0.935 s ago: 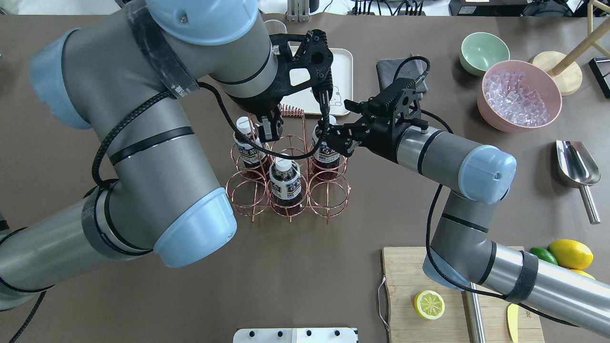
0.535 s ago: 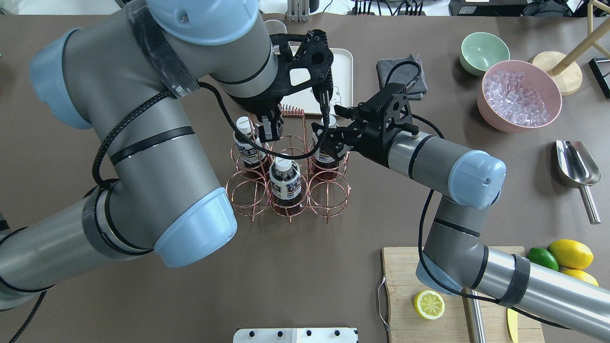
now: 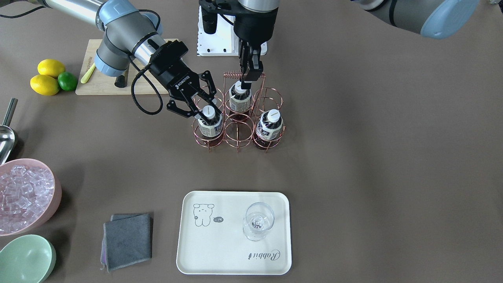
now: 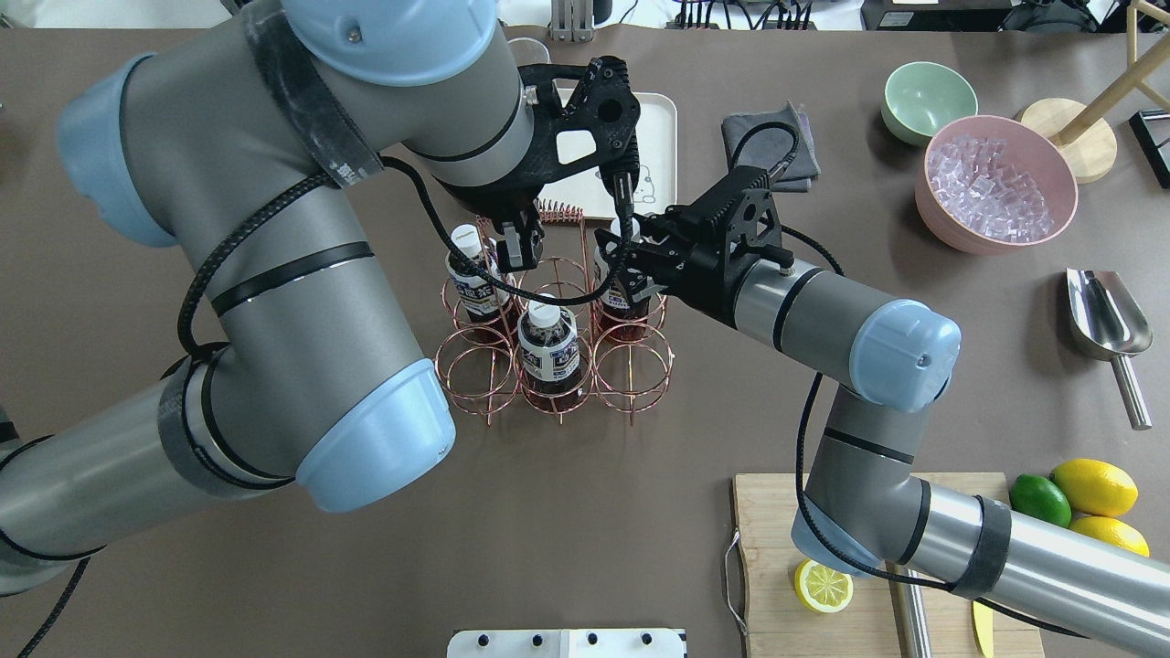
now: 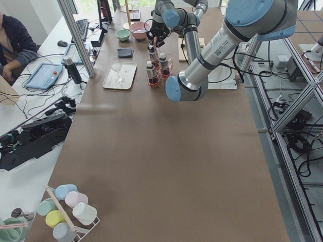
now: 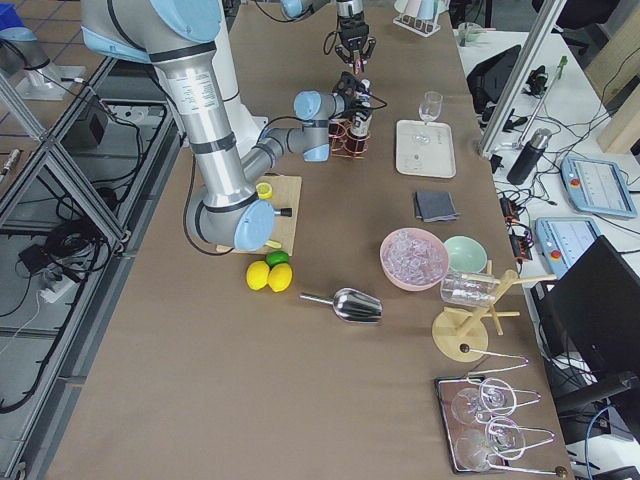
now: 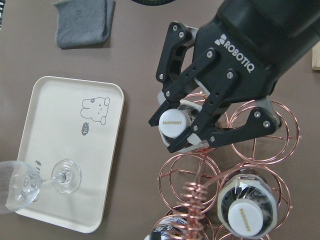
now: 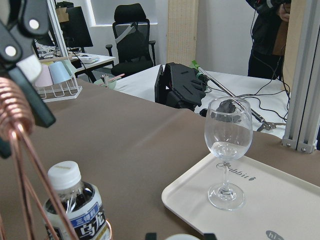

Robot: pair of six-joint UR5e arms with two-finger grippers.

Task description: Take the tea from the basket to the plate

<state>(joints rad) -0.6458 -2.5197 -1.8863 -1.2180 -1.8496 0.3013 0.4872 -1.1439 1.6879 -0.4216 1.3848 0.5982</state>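
Next, my right gripper grips the tea bottle by the neck under its white cap [image 3: 208,118], since the wire basket rings the tea bottle's body.
The rose-gold wire basket [image 3: 237,135] holds three tea bottles. My right gripper [image 3: 205,108] is closed on the white cap and neck of one tea bottle [image 3: 210,124] in a far-row end slot; the left wrist view shows that cap [image 7: 172,122] between the fingers. My left gripper [image 3: 248,80] is shut on the basket's coiled handle [image 3: 235,73]. Two more bottles [image 3: 239,100] [image 3: 269,127] stand in other slots. The cream plate [image 3: 228,251] lies beyond the basket with a stemmed glass [image 3: 257,222] on it.
A grey cloth [image 3: 127,239], a pink bowl of ice [image 3: 23,194] and a green bowl [image 3: 25,257] lie on the robot's right of the plate. A cutting board [image 3: 106,78], lemons and a lime [image 3: 67,81] and a metal scoop [image 3: 6,133] sit on the right arm's side.
My right gripper has moved left, from beside the basket onto the end bottle, and now grips its cap. The left arm and the basket have not moved.
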